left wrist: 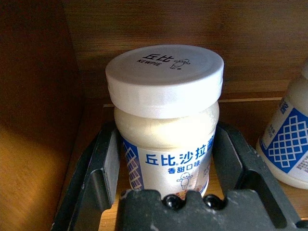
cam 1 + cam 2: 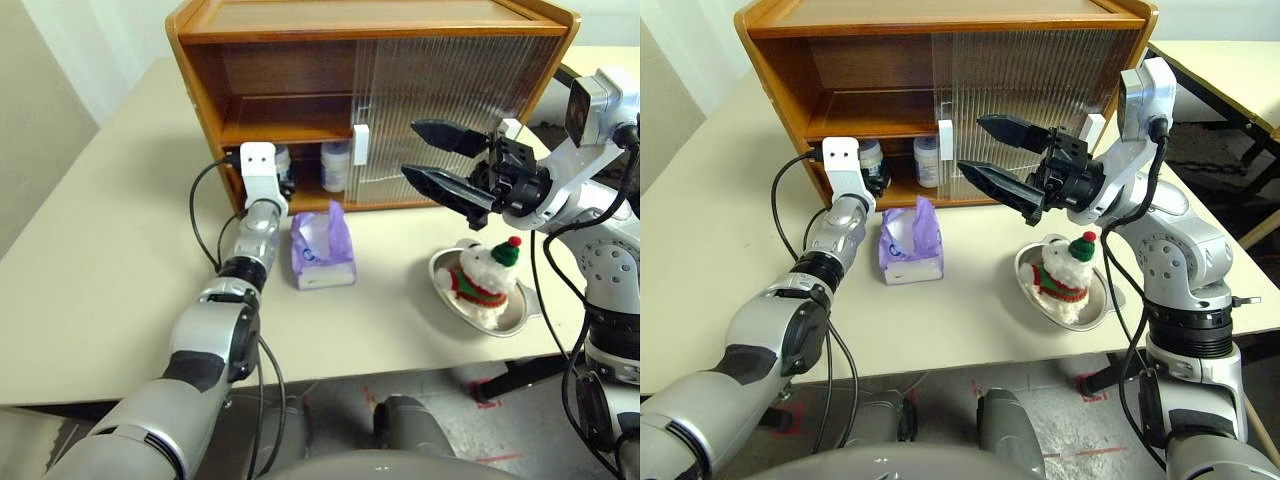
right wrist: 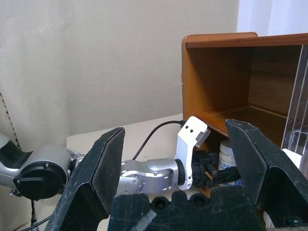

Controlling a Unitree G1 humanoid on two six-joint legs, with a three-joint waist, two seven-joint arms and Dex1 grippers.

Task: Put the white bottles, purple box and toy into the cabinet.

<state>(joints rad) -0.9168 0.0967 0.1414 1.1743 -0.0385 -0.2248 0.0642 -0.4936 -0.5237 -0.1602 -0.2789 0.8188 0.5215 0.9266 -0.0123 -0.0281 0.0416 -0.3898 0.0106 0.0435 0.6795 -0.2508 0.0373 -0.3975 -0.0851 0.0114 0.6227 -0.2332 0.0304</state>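
Observation:
In the left wrist view the white bottle's base is on the lower shelf [image 1: 109, 219] and the bottle would stand, so it is now time for my left gripper to open.
My left gripper [image 1: 166, 144] reaches level into the left end of the cabinet's [image 2: 200, 90] lower shelf, shut on a white bottle [image 1: 166, 115] by its sides. A second white bottle [image 2: 336, 165] stands on the same shelf just to its right. The purple box [image 2: 322, 245], with its wrapper sticking up, lies on the table in front of the cabinet, beside my left wrist. The toy [image 2: 485, 275] sits in a silver dish [image 2: 515, 320] at the right. My right gripper [image 2: 410, 150] hangs open and empty above the toy, pointing left before the ribbed door.
The ribbed sliding door [image 2: 450, 90] with its white handle [image 2: 360, 143] covers the cabinet's right half; the left half is open, with the upper shelf bare. The beige table [image 2: 120, 250] stretches out left of my left arm. A black cable loops beside that wrist.

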